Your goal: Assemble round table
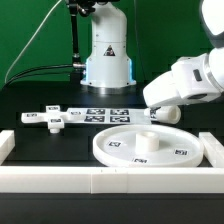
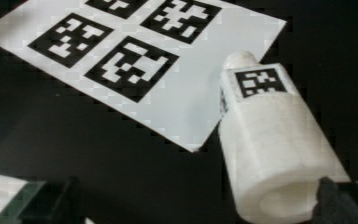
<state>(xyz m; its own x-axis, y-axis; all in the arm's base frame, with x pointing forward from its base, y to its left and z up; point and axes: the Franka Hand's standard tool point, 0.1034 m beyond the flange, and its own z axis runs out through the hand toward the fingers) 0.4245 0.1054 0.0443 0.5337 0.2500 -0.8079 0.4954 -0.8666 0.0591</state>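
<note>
My gripper's fingers are above the cylinder leg in the wrist view, with the leg close to the right finger instead of centred between them. My gripper needs to go about 4 cm across, to centre over the leg, and about 3 cm lower before it closes on the leg.
The large flat white disc (image 1: 140,147) lies near the front with its raised hub up. The cross-shaped piece (image 1: 50,119) lies flat toward the exterior view's left. The short cylinder leg (image 2: 268,140) lies on its side on the black table beside the marker board, its tag facing up; in the exterior view it shows just under the hand (image 1: 166,113). My gripper (image 2: 197,202) is open and low over the leg's near end. That end sits between the fingers, close to one fingertip (image 2: 345,196), while the other finger (image 2: 51,200) stands well clear. In the exterior view the gripper (image 1: 158,108) is behind the disc.
The marker board (image 1: 108,113) lies flat behind the disc and also shows in the wrist view (image 2: 131,45). A white raised border (image 1: 100,181) runs along the front and both sides of the table. The robot base (image 1: 106,55) stands at the back.
</note>
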